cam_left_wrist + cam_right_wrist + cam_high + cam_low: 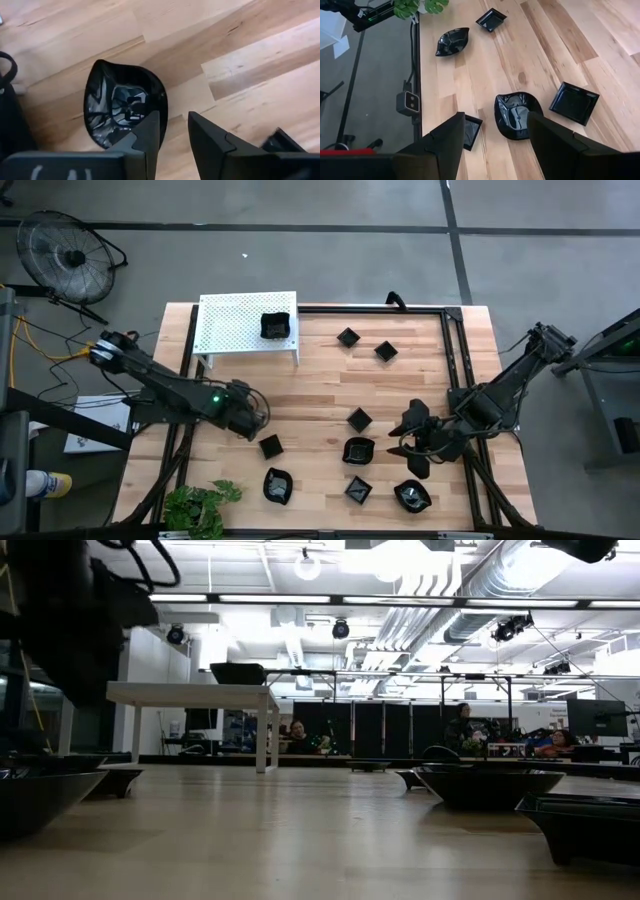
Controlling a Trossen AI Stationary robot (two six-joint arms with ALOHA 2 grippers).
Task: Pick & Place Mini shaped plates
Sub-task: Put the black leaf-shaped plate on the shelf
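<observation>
My left gripper will next grab the leaf-like plate by its curved rim (pixel 164 99) to place it on the white perforated shelf.
Several small glossy black mini shaped plates lie flat on the wooden table. One more (pixel 275 326) sits on top of the white perforated shelf (pixel 235 320). My left gripper (pixel 250 418) is open and points down, above the bare wood beside a leaf-like plate (pixel 120 102) and a square one (pixel 270 446). Nothing is between its fingers (pixel 174 122). My right gripper (pixel 420 438) hangs open over the table's right half. In its wrist view a wavy-edged plate (pixel 517 115) lies on the wood beyond the fingertips (pixel 496 120), with a square plate (pixel 574 102) beside it.
A potted green plant (pixel 200 505) stands at the near left corner. A black frame rail (pixel 455 370) runs along the table's right side. Two square plates (pixel 348 336) (pixel 386 351) lie at the far middle. Bare wood lies between the shelf and the near plates.
</observation>
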